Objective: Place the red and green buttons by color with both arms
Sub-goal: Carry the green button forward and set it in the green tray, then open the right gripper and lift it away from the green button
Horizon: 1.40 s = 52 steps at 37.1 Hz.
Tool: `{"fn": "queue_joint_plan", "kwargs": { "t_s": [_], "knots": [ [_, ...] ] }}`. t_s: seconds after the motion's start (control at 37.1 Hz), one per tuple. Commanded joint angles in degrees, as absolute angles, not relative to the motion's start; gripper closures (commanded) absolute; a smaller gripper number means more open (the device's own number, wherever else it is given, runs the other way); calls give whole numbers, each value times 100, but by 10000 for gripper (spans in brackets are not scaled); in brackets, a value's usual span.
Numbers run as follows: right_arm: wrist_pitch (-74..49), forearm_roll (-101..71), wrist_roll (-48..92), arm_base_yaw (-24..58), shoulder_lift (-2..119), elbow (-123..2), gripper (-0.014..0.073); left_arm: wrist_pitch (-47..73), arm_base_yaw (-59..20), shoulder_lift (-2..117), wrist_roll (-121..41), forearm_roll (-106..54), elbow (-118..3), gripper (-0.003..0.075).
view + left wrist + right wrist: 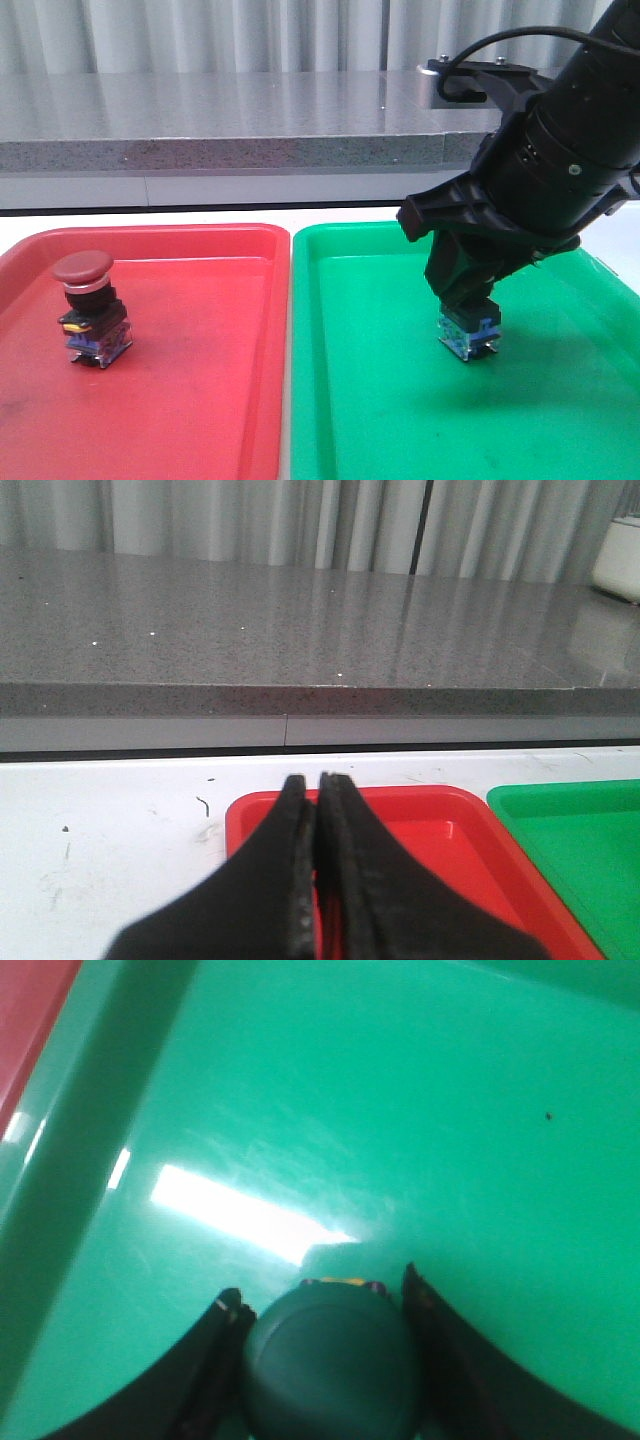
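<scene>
The lower edge of the green button (470,335) stands on the bottom of the green tray, so it is now time for my right gripper to release the green button.
The red button (88,305), with a dark red mushroom cap, stands upright in the left part of the red tray (200,400). My right gripper (465,300) is in the green tray (400,430), shut on the green button (470,335), whose blue-black body shows below the fingers, at or just above the tray floor. In the right wrist view the dark green cap (330,1360) sits between the fingers of the right gripper (320,1290). My left gripper (312,780) is shut and empty, held back on the near side, clear of the red tray's (430,830) far left corner; it is out of the front view.
The two trays lie side by side on a white table. A grey stone counter (200,110) runs along the back, in front of curtains. A white object (620,555) stands on the counter at the right. The green tray's rim (580,840) shows beside the red tray.
</scene>
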State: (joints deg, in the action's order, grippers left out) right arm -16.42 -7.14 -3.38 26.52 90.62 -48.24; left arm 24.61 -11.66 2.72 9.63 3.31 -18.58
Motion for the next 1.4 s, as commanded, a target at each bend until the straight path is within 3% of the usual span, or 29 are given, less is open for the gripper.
{"fn": "queue_joint_plan", "kwargs": {
  "t_s": [0.0,0.19,0.27,0.38,0.51,0.75,0.83,1.05,1.37],
  "knots": [
    [-1406,-795,-381,2663,8893,-4949,330,1959,-1173,329,1004,296,-2001,740],
    [-1613,-969,-393,2663,8667,-4964,62,1959,-1173,329,1004,296,-2001,740],
    [-1594,-964,-388,2656,8393,-5000,11,1959,-1173,329,1004,296,-2001,740],
    [-1630,-964,-388,2563,8011,-5214,22,1959,-1173,329,1004,296,-2001,740],
    [-1951,-964,-388,2292,7680,-5710,139,1959,-1173,329,1004,296,-2001,740],
    [-2344,-915,-388,1534,7348,-6233,615,1959,-1173,329,1004,296,-2001,740],
    [-2405,-753,-376,1314,7194,-6225,707,1959,-1173,329,1004,296,-2001,740],
    [-2321,-131,-370,1075,6397,-5829,702,1959,-1173,329,1004,296,-2001,740],
    [-907,-131,-268,1075,4235,-3416,702,1959,-1173,329,1004,296,-2001,740]
  ]
}}
